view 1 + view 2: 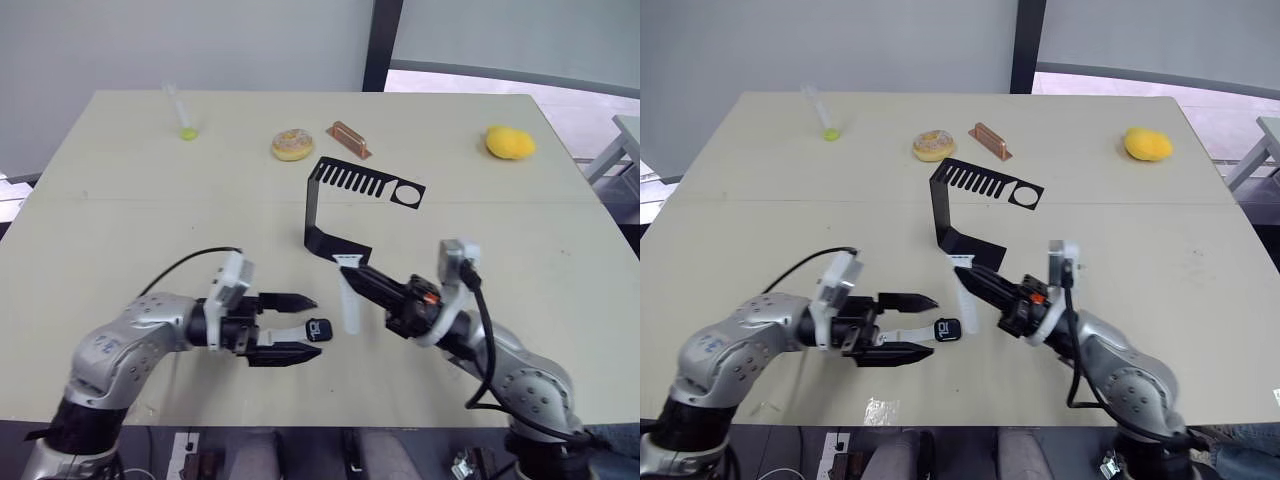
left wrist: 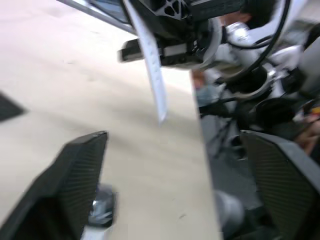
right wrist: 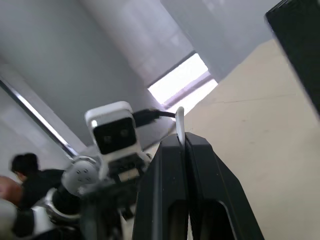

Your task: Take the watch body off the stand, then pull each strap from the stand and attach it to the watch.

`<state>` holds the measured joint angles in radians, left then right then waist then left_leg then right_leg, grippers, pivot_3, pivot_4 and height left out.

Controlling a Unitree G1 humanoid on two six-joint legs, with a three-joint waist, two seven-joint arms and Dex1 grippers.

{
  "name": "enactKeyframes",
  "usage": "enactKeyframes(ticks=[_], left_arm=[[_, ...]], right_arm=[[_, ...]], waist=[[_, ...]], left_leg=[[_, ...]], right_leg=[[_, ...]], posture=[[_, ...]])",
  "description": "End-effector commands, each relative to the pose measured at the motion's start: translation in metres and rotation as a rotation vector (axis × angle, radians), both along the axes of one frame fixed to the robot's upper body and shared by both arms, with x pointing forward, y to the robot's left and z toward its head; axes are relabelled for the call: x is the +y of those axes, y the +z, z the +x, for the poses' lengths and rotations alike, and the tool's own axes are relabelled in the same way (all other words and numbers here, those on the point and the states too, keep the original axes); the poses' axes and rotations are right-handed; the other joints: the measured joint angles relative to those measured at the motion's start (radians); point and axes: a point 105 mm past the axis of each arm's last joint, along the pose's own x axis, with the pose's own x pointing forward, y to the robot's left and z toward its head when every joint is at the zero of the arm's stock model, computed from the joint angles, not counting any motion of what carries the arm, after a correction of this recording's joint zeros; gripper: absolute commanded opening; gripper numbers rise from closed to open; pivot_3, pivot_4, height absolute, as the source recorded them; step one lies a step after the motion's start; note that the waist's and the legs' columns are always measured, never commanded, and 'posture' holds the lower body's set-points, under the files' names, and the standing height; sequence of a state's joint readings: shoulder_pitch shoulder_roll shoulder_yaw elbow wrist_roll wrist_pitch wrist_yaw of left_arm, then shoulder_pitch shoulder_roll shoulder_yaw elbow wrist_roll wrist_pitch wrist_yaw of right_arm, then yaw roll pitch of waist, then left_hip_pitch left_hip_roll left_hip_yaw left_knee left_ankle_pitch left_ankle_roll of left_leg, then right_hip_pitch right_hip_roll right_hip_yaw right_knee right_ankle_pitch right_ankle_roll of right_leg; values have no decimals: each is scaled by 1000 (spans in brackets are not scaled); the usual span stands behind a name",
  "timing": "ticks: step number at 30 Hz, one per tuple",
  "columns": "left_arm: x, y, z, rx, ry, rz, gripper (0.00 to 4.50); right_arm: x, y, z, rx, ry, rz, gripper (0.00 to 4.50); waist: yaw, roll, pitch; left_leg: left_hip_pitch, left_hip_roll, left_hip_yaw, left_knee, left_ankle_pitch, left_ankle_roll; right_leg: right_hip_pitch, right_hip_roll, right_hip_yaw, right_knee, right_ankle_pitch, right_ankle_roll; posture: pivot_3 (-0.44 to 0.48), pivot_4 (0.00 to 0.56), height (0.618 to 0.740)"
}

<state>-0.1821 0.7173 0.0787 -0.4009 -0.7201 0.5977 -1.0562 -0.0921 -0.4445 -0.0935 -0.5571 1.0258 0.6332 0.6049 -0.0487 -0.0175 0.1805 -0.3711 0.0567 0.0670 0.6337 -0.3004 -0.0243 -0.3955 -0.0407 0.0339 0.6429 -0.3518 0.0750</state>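
Note:
The left gripper will grab the watch body by its side edges, so the watch body's strapless end stays free to take the second white strap (image 1: 350,305) (image 2: 152,62).
The black stand (image 1: 340,200) sits mid-table, its slotted top plate bare. The watch body (image 1: 318,329) lies low over the table at the tips of my left gripper (image 1: 935,325), which is open, one finger on each side. A white strap (image 1: 285,332) runs from the watch back toward that gripper's palm. Whether the fingers touch either one I cannot tell. My right gripper (image 1: 347,271) is shut on the second white strap (image 1: 351,305), which hangs down from its fingertips, a short gap right of the watch. The left wrist view shows that strap (image 2: 152,65) dangling.
Along the far side lie a clear tube with a green end (image 1: 180,112), a donut (image 1: 292,144), a copper-brown handle on a plate (image 1: 350,138) and a yellow object (image 1: 510,142). The table's front edge (image 1: 330,420) runs just below both grippers.

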Motion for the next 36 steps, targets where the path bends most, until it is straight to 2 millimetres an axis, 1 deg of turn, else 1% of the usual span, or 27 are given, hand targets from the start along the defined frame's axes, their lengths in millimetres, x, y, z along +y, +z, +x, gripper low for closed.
enactKeyframes(ticks=[1, 2, 4, 6, 8, 10, 12, 15, 17, 21, 24, 29, 32, 36], left_arm=[[33, 11, 1, -173, 98, 84, 4481], [39, 10, 2, -190, 118, 101, 4481], [63, 9, 7, -256, 212, 159, 4481], [82, 7, 11, -286, 292, 193, 4481], [93, 4, 11, -288, 323, 222, 4481], [96, -1, 10, -283, 318, 249, 4481], [93, -5, 8, -276, 300, 258, 4481], [82, -9, 10, -273, 270, 256, 4481], [71, -13, 12, -271, 245, 258, 4481], [49, -19, 19, -285, 218, 255, 4481], [30, -25, 21, -289, 170, 272, 4481], [3, -42, 18, -271, 47, 338, 4481], [-6, -55, 19, -277, -7, 403, 4481], [-25, -60, 27, -257, 0, 370, 4481]], right_arm=[[-29, 10, -7, -171, -115, -126, 0], [-35, 9, -6, -184, -148, -144, 0], [-61, 4, -8, -211, -243, -231, 0], [-83, -1, -12, -217, -314, -299, 0], [-101, -7, -17, -226, -365, -361, 0], [-119, -11, -20, -230, -433, -395, 0], [-137, -13, -21, -229, -508, -415, 0], [-148, -15, -25, -239, -565, -451, 0], [-147, -18, -29, -246, -556, -478, 0], [-139, -24, -38, -270, -503, -536, 0], [-132, -25, -42, -289, -483, -542, 0], [-107, -28, -49, -302, -409, -513, 0], [-90, -31, -53, -311, -339, -510, 0], [-81, -31, -50, -313, -317, -499, 0]], waist=[[1, 0, 0], [1, 0, 0], [2, 0, 0], [6, 0, 0], [12, -1, 0], [14, -1, -1], [16, -2, -1], [18, -1, -1], [19, -1, -1], [20, -2, -1], [20, -2, -1], [18, -1, -1], [19, -2, -1], [22, -2, -1]], left_leg=[[0, 0, 0, 0, -1, 1], [0, 0, 0, 0, -1, 1], [1, 0, 0, 0, -1, 2], [1, 0, 1, 0, -1, 3], [1, 0, 1, 0, -1, 3], [1, 0, 1, 0, -2, 3], [2, 0, 1, 0, -2, 3], [2, 0, 1, 0, -2, 3], [3, 0, 1, -1, -2, 3], [3, 0, 1, 0, -2, 3], [3, 0, 2, 0, -2, 3], [3, 0, 2, 0, -1, 3], [3, 0, 2, 1, -1, 3], [2, 0, 2, 4, -1, 3]], right_leg=[[0, 0, 0, 0, 0, 0], [0, 0, 0, 0, 0, 0], [1, 0, 0, 0, 0, 0], [1, 0, 0, -1, 0, 0], [1, 0, 0, -1, 0, 0], [1, 0, 0, -1, 0, 0], [2, -1, 1, -1, 0, 0], [2, -1, 1, 0, 0, 0], [2, 0, 1, 0, 0, 0], [2, 0, 1, 0, 0, 0], [2, 0, 1, 1, 0, 0], [2, 2, 2, 2, 0, 0], [2, 2, 2, 2, 0, 0], [2, 2, 2, 3, 0, 0]], posture=[[0, 150, 740], [0, 150, 740], [0, 150, 740], [0, 150, 740], [0, 150, 740], [0, 150, 740], [0, 150, 740], [0, 150, 740], [0, 150, 740], [0, 150, 740], [0, 150, 740], [0, 150, 740], [0, 150, 740], [0, 150, 740]])
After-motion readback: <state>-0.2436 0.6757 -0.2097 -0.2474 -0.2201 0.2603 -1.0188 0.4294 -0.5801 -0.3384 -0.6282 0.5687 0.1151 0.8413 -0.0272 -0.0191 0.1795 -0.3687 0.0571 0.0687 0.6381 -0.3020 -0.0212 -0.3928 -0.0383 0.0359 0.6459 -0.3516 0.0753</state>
